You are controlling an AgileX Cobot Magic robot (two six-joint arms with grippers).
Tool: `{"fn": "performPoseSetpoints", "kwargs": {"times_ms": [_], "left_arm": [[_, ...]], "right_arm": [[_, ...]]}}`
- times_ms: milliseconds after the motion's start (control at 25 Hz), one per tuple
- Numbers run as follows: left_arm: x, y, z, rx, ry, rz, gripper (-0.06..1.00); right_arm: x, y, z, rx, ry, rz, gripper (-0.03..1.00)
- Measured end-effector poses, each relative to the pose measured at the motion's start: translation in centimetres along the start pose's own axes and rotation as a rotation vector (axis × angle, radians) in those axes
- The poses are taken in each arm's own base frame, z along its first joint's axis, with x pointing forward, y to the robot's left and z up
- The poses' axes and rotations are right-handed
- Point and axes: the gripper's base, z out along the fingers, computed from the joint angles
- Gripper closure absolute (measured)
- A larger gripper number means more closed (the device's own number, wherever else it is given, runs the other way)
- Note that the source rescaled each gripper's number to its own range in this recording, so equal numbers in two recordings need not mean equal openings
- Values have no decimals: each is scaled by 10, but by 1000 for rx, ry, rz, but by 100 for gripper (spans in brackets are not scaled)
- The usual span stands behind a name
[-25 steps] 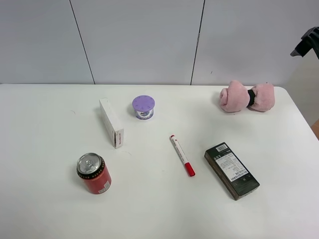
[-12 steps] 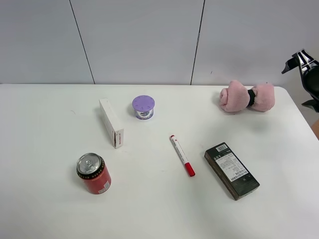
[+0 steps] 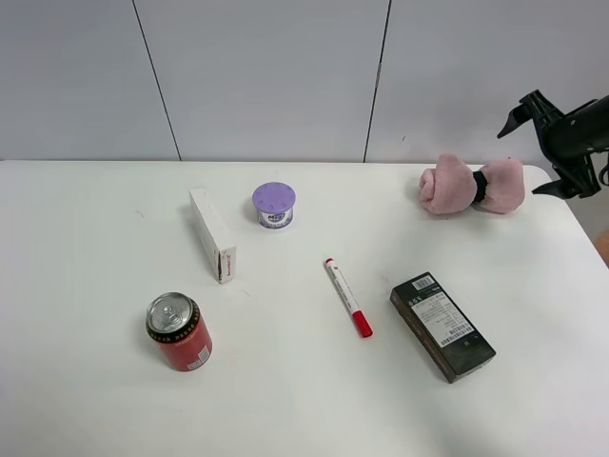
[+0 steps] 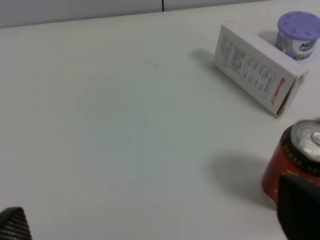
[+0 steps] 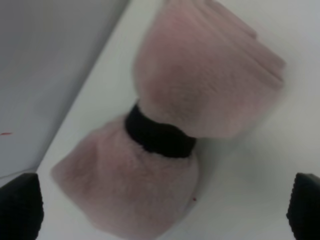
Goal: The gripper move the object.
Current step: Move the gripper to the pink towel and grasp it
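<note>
My right gripper grabs the roll's pink right end next, beside the black band point(image 3: 480, 187), to move the pink plush roll point(image 3: 472, 185) across the table.
The object, a pink plush roll point(image 3: 472, 185) cinched by a black band, lies at the table's far right corner. My right gripper point(image 3: 522, 160) is open and hovers just above and to the right of the roll's right end, not touching it. In the right wrist view the roll point(image 5: 200, 85) fills the picture, and the open gripper point(image 5: 162, 210) has its two dark fingertips point(image 5: 20, 206) far apart on either side of it. My left gripper point(image 4: 155, 220) is open and empty, low over the table near the red can point(image 4: 295, 160); it is out of the high view.
A white carton point(image 3: 213, 234), a purple-lidded tub point(image 3: 274, 204), a red can point(image 3: 179, 330), a red-capped marker point(image 3: 347, 296) and a dark box point(image 3: 442, 326) lie across the table. The table's right edge point(image 3: 582, 228) runs close to the roll.
My right gripper has come in from the far right edge, moving left and down toward the pink roll. Nothing on the table has moved.
</note>
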Motion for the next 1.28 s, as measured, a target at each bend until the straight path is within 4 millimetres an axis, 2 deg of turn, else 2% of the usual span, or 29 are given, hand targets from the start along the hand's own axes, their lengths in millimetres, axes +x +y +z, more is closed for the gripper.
{"fn": "performPoseSetpoints", "kwargs": {"times_ms": [240, 440, 560, 840, 1160, 1280], "left_arm": [[0, 0, 0, 0, 0, 0, -6], [0, 0, 0, 0, 0, 0, -6], [0, 0, 0, 0, 0, 0, -6], [0, 0, 0, 0, 0, 0, -6], [0, 0, 0, 0, 0, 0, -6], [0, 0, 0, 0, 0, 0, -6]], "right_arm": [[6, -20, 40, 72, 54, 144, -3], [7, -29, 62, 83, 38, 240, -3], [-1, -25, 73, 70, 24, 251, -3], [-29, 5, 84, 20, 15, 194, -3], [-24, -5, 103, 81, 75, 191, 0], [-22, -10, 111, 98, 89, 195, 8]]}}
